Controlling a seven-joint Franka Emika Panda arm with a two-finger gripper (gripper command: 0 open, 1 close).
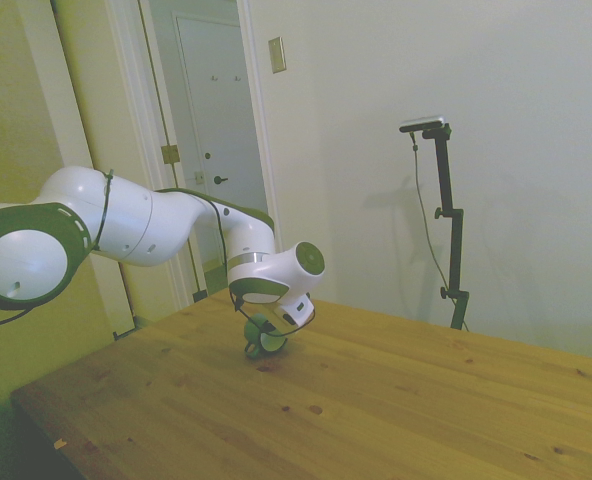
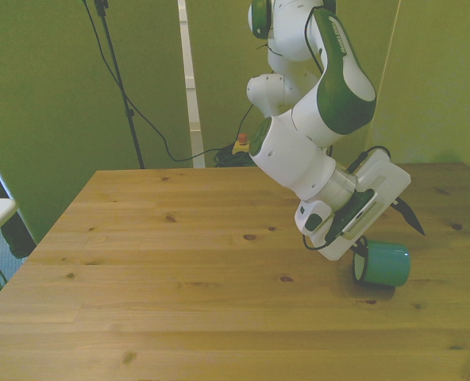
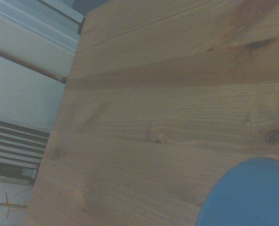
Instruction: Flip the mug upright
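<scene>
My gripper grabs the mug by its thin rim next, one finger inside the mug's opening, since the mug's body is wide and round.
The teal mug lies on its side on the wooden table, near the front view's right edge, with its dark-rimmed mouth facing the front view's left. My gripper hangs tilted just above it and is open. One dark finger sticks out over the mug's closed end, clear of it. The other finger is mostly hidden by the hand near the rim. In the side view the mug shows as a small green shape under the wrist. In the wrist view a blurred blue patch of the mug fills one corner.
The table's near edge is out of sight below the bottom of the front view. A doorway stands behind the arm in the side view.
</scene>
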